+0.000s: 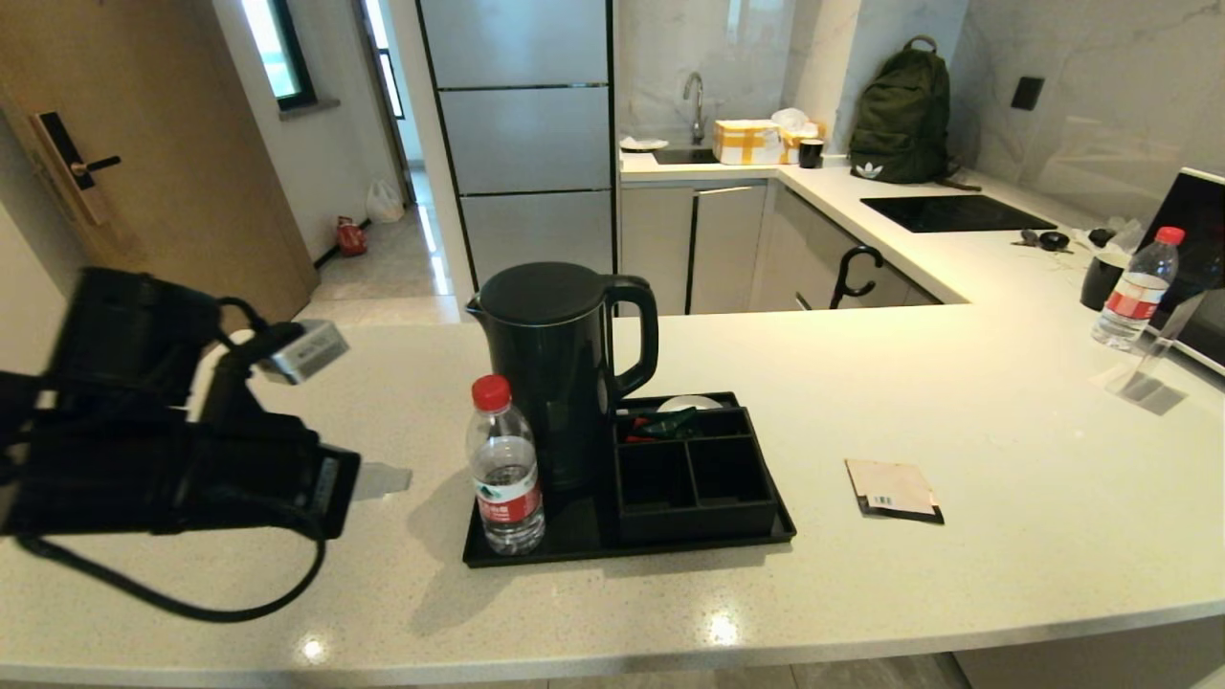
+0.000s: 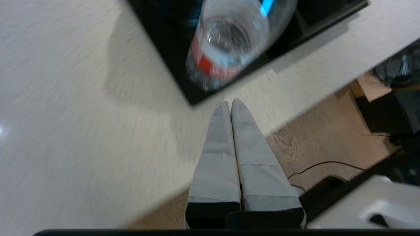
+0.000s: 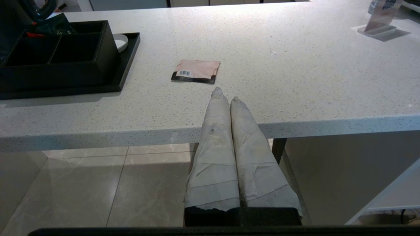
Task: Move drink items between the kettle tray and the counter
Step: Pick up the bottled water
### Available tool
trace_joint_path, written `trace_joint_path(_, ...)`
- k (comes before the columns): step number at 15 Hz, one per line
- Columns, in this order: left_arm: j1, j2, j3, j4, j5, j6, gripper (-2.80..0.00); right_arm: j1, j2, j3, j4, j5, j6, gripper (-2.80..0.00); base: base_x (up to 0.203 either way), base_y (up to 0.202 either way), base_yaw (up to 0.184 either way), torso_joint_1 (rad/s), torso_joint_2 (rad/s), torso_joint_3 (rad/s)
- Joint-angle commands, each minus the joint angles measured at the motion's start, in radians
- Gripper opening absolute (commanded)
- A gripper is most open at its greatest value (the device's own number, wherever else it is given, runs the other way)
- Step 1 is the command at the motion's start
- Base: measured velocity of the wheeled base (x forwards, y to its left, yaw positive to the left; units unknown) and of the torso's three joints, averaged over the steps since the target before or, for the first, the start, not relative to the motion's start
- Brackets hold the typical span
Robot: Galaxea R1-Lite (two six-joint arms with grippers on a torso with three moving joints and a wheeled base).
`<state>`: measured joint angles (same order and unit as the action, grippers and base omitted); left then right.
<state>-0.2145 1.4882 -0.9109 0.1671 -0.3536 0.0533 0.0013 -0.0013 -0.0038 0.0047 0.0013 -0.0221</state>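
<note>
The water bottle needs to move from the kettle tray to the counter, so my left gripper should next grab it by its labeled middle.
The water bottle with its red cap stands upright on the front left corner of the kettle tray, next to the kettle. My left gripper hovers over the counter just left of the tray, shut and empty. In the left wrist view its tips are close to the tray corner, short of the bottle. The beige sachet lies flat on the counter right of the tray. My right gripper is shut and empty, low at the counter's front edge, pointing toward the sachet.
The three-compartment box on the tray holds red and green packets in the rear cell; a white saucer lies behind it. A second bottle and a clear stand are at the far right.
</note>
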Motion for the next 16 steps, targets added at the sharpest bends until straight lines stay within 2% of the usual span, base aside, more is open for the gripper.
trace_joint_path(1, -0.049, 0.234, -0.013, -0.081, 0.010, 0.005, -1.91, 0.000, 0.001, 0.001, 0.000, 0.000, -0.001, -2.80, 0.000, 0.000, 0.000, 0.000, 0.00, 0.000)
trace_joint_path(2, -0.087, 0.279, -0.004, -0.140, 0.054, 0.012, 0.00, 0.000, 0.001, 0.001, 0.000, 0.000, -0.001, -2.80, 0.000, 0.000, 0.000, 0.000, 0.00, 0.000)
trace_joint_path(3, -0.101, 0.293, 0.003, -0.174, 0.081, 0.015, 0.00, 0.000, 0.001, 0.001, 0.000, 0.000, -0.001, -2.80, 0.000, 0.000, 0.000, 0.000, 0.00, 0.000)
trace_joint_path(5, -0.118, 0.327, 0.049, -0.369, 0.117, -0.004, 0.00, 0.000, 0.001, 0.001, 0.000, 0.000, -0.001, -2.80, 0.000, 0.000, 0.000, 0.000, 0.00, 0.000)
trace_joint_path(9, -0.124, 0.282, 0.155, -0.412, 0.122, -0.019, 0.00, 0.000, 0.001, 0.001, 0.000, 0.000, -0.001, -2.80, 0.000, 0.000, 0.000, 0.000, 0.00, 0.000)
trace_joint_path(14, -0.129, 0.217, 0.212, -0.425, 0.094, -0.021, 0.00, 0.000, 0.001, 0.001, 0.001, 0.000, -0.001, -2.80, 0.000, 0.000, 0.000, 0.000, 0.00, 0.000)
trace_joint_path(16, -0.149, 0.250, 0.246, -0.620, 0.066, -0.022, 0.00, 0.000, 0.001, -0.001, 0.000, 0.000, -0.001, -2.80, 0.000, 0.000, 0.000, 0.000, 0.00, 0.000)
